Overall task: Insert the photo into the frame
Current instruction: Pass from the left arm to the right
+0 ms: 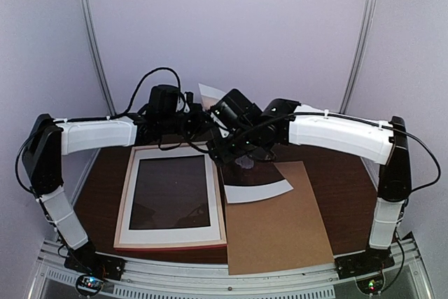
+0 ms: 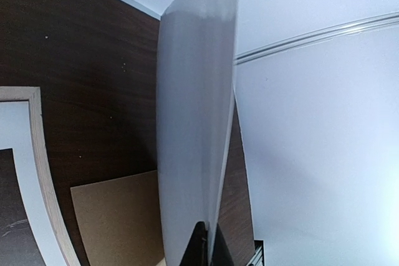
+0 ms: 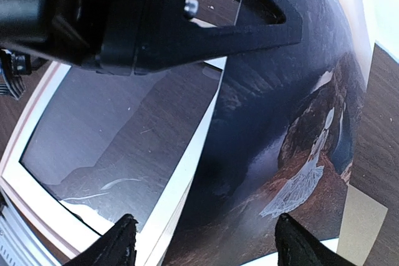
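The photo has a dark side edge, and my right gripper will pinch it there next. Then I can turn the photo and put it into the frame.
The photo is curled and held on edge above the table, between the frame and the brown board. Its printed side, a dark landscape with a white-dressed figure, shows in the right wrist view. Its white back shows in the left wrist view. My left gripper is shut on the photo's edge, which sits between its fingertips. My right gripper is open and empty, hovering above the photo's printed face. The frame lies flat at the left, and its edge shows in the right wrist view.
A white window mat lies in the frame around a dark pane. A plain brown backing board lies flat to the right of the frame and reaches the table's near edge. The two wrists are close together at the back centre.
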Robot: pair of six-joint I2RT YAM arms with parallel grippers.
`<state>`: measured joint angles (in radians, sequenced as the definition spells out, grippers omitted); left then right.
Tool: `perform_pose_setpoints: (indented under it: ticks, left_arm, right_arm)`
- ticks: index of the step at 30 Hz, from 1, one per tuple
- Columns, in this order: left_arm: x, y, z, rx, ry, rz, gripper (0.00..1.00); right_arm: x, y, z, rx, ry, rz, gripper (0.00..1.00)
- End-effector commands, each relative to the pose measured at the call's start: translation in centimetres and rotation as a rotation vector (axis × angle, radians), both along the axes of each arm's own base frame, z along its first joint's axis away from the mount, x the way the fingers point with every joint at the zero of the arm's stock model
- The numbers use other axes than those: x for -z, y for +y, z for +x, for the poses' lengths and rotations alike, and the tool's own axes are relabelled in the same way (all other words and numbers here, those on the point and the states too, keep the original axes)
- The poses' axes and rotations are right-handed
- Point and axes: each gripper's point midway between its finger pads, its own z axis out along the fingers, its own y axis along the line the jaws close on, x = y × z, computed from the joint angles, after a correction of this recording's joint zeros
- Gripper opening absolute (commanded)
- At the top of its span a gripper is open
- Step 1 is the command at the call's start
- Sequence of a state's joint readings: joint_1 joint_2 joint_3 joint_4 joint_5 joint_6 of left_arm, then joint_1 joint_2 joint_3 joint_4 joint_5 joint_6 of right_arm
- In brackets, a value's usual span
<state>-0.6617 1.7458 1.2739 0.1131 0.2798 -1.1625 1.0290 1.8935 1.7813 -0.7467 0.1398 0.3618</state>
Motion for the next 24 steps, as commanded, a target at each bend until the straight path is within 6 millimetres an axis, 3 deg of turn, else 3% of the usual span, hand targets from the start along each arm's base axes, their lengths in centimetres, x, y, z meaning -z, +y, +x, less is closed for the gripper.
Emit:
perform_pose_setpoints:
  ticks: [1, 11, 24]
  left_arm:
    - [-2.2, 0.4, 0.3, -0.028, -0.037, -0.077, 0.0]
    - [-1.8, 0.8, -0.2, -0.036, -0.018, -0.094, 0.0]
    - [-1.7, 1.0, -0.6, -0.035, -0.018, -0.107, 0.0]
  right_arm:
    - [0.0, -1.0, 0.3, 0.038, -0.08, -0.145, 0.74]
    - [1.1, -1.2, 0.4, 0.071, -0.154, -0.34, 0.64]
    - [1.2, -1.9, 0.5, 0.097, -0.166, -0.399, 0.36]
